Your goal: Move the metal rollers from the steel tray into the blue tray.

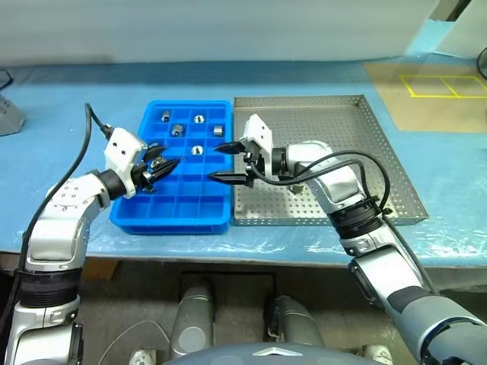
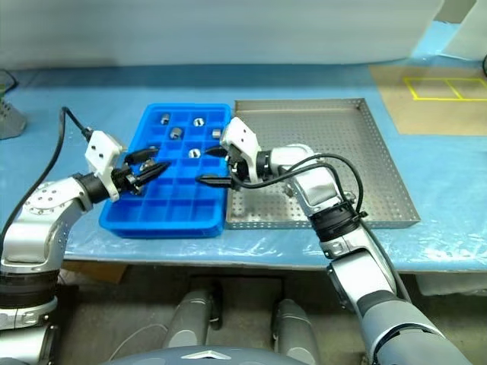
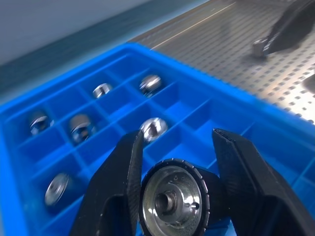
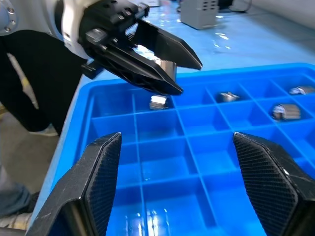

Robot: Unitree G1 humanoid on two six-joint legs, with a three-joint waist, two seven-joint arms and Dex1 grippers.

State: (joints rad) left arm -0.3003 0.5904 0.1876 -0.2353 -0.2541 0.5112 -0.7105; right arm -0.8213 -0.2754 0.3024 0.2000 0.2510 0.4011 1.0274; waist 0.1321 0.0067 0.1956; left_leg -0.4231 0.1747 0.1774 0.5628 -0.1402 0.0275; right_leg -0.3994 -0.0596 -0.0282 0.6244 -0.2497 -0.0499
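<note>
My left gripper should move the metal roller about 6 cm across, toward the steel tray, and lower it about 4 cm before releasing it, because the roller still hangs above the sections of the blue tray.
My left gripper (image 1: 166,165) is shut on one metal roller (image 3: 172,201) and hovers over the left side of the blue tray (image 1: 171,220). Several more rollers (image 1: 177,128) lie in separate compartments at the tray's far end. My right gripper (image 1: 222,163) is open and empty, pointing left over the blue tray's right edge and facing the left gripper. The steel tray (image 1: 342,129) lies right of the blue tray and touches it. In the left wrist view one roller (image 3: 258,47) rests on its perforated floor near a right finger (image 3: 290,24).
Both trays sit on a table with a light-blue covering (image 1: 68,91). A brown board with yellow tape squares (image 1: 441,85) lies at the far right. A grey object (image 1: 7,114) stands at the far left edge.
</note>
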